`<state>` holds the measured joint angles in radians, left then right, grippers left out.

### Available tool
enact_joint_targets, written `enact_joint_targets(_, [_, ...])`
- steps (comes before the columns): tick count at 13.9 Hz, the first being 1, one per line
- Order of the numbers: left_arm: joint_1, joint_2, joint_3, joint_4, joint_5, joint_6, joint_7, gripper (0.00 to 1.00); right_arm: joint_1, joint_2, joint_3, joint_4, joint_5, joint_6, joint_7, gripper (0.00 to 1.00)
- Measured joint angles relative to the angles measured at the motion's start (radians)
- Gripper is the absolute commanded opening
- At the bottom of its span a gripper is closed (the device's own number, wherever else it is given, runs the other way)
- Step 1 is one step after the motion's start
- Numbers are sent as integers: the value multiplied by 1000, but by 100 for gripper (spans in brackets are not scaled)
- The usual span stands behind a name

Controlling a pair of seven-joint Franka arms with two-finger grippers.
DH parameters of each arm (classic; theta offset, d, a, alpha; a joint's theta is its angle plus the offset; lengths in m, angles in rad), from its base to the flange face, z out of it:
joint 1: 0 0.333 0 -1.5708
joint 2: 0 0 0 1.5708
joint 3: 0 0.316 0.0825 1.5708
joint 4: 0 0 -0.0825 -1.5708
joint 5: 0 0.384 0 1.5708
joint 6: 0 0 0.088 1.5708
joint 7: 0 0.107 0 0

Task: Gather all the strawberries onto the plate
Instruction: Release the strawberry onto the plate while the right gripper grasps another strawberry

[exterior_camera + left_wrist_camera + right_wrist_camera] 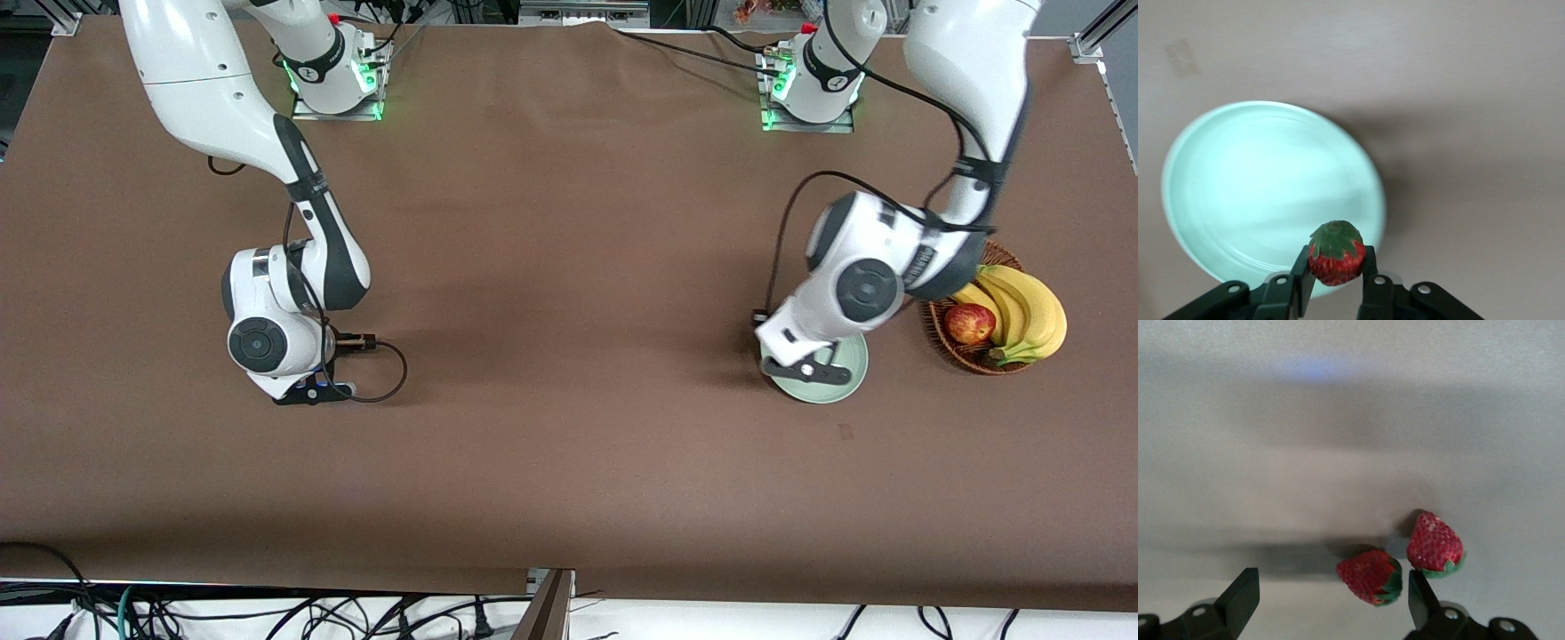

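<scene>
The lower strawberry (1365, 575) sits between my fingers, beside the other strawberry, so I need to close my right gripper on it now. It would hold the strawberry.
My left gripper (805, 369) hangs low over the pale green plate (845, 380), shut on a strawberry (1336, 257) with its green cap up. In the left wrist view the held berry is over the plate's rim (1375, 200), between the black fingers of that gripper (1336, 267). My right gripper (307, 391) is down at the table toward the right arm's end, open (1331, 583). Two more strawberries lie on the cloth there: one (1370, 577) between the open fingers, close to one fingertip (1418, 587), the other (1435, 545) just outside that finger. The right hand hides both in the front view.
A brown wicker basket (965, 356) with bananas (1031, 311) and a red apple (969, 323) stands beside the plate, toward the left arm's end. A black cable (396, 373) loops on the cloth beside the right hand.
</scene>
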<state>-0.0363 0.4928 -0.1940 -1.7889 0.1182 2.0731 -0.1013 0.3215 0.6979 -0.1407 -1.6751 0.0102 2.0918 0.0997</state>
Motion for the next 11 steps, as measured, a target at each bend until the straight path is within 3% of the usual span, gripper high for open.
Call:
enact_joint_targets(3, [48, 52, 1, -9, 30, 65, 61, 25, 0, 2, 2, -7, 0, 9, 0, 98])
enact_joint_targets(4, [53, 71, 1, -13, 44, 83, 62, 36, 0, 2, 2, -9, 0, 12, 0, 98])
enact_joint_targets(5, [54, 87, 1, -16, 49, 91, 63, 52, 0, 1, 2, -11, 0, 15, 0, 95])
enact_joint_targets(6, [54, 98, 0, -18, 50, 95, 63, 94, 0, 2, 2, -13, 0, 17, 0, 83])
enact_joint_targets(7, [54, 106, -1, -19, 50, 97, 63, 100, -1, 2, 1, -15, 0, 21, -2, 74])
enact_joint_targets(11, [58, 111, -1, -16, 50, 102, 63, 100, -5, 4, 0, -23, 1, 40, -17, 69])
